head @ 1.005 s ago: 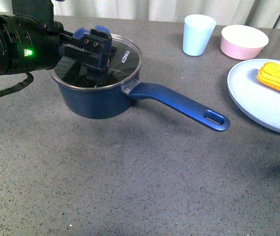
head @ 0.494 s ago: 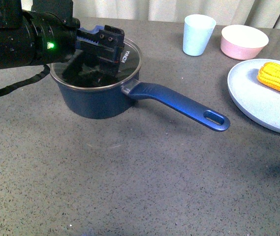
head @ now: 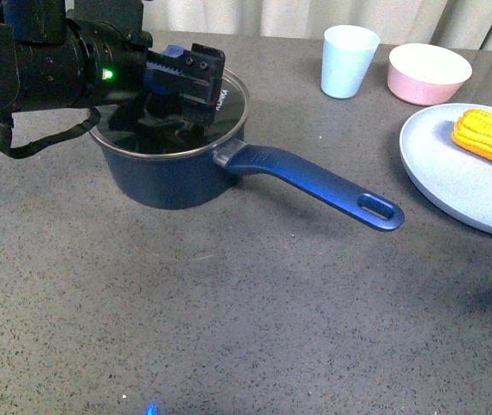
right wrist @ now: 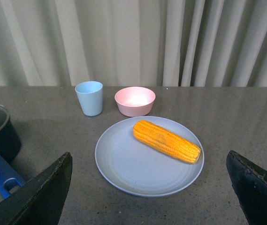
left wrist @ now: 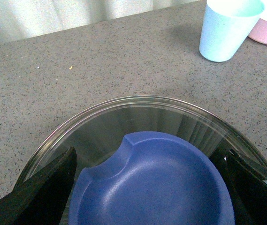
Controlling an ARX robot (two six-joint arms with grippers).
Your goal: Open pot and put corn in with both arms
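The glass lid covers the whole pot (head: 172,177) and is too wide for my fingers, so my left gripper will next grab the lid by its narrower blue knob (head: 166,76).
The dark blue pot (head: 172,177) stands at the left of the table with its glass lid (head: 224,112) on and its long handle (head: 315,181) pointing right. My left gripper (head: 181,79) is open just above the lid. In the left wrist view its two fingers (left wrist: 44,192) stand either side of the blue knob (left wrist: 152,183) without closing on it. The corn (head: 490,138) lies on a pale blue plate (head: 462,186) at the right. My right gripper (right wrist: 147,197) is open and empty, held above and short of the corn (right wrist: 167,140); it is out of the front view.
A pale blue cup (head: 348,60) and a small pink bowl (head: 429,73) stand at the back, between pot and plate. Curtains hang behind the table's far edge. The left arm's cable loops down beside the pot at the left.
My left arm has pushed further right and the gripper has shifted toward the far side of the lid, over the knob. The pot, lid and corn have not moved.
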